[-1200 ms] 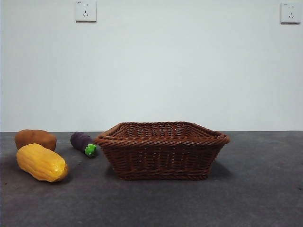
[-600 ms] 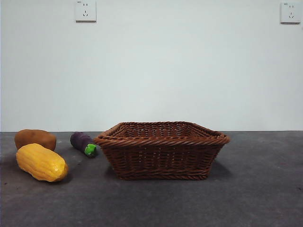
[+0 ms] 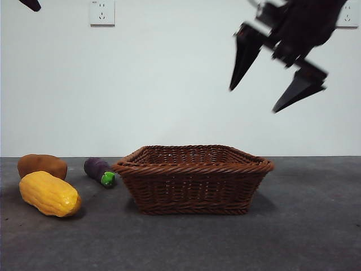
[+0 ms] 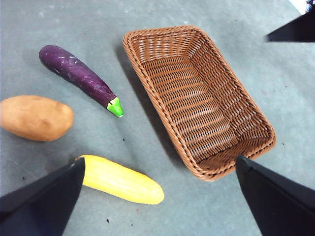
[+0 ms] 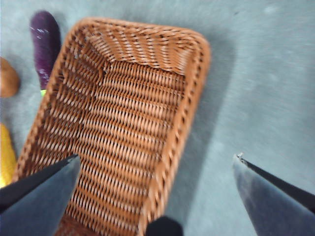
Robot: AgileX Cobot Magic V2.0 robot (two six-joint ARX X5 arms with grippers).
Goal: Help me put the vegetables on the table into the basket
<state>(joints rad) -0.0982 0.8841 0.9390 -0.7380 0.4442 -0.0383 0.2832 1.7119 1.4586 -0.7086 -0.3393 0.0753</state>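
My right gripper grabs the wicker basket by its braided rim (image 3: pixel 248 164) next, to hold the basket (image 3: pixel 192 189) ready for the vegetables.
The yellow squash (image 3: pixel 49 194), orange-brown potato (image 3: pixel 42 166) and purple eggplant (image 3: pixel 99 170) lie on the table (image 3: pixel 304 226), left of the wicker basket (image 3: pixel 192 189), which holds nothing. My right gripper (image 3: pixel 252 100) hangs open and empty high above the basket's right half; its wrist view looks down on the basket rim (image 5: pixel 189 98) between its jaws (image 5: pixel 156 157). My left gripper (image 4: pixel 160 160) is open and empty high over the table, seeing the squash (image 4: pixel 120 179), potato (image 4: pixel 35 118), eggplant (image 4: pixel 78 76) and basket (image 4: pixel 147 93). It shows in the front view only as a black tip (image 3: pixel 31 4).
A white wall with two sockets (image 3: pixel 102 12) stands behind the table. The dark grey table stretches bare to the right of and in front of the basket. The right gripper's jaw shows as a dark wedge (image 4: pixel 295 29) in the left wrist view.
The right gripper has come into the front view from the upper right, open, above the basket. A black arm tip has appeared at the top left. The vegetables and basket have not moved.
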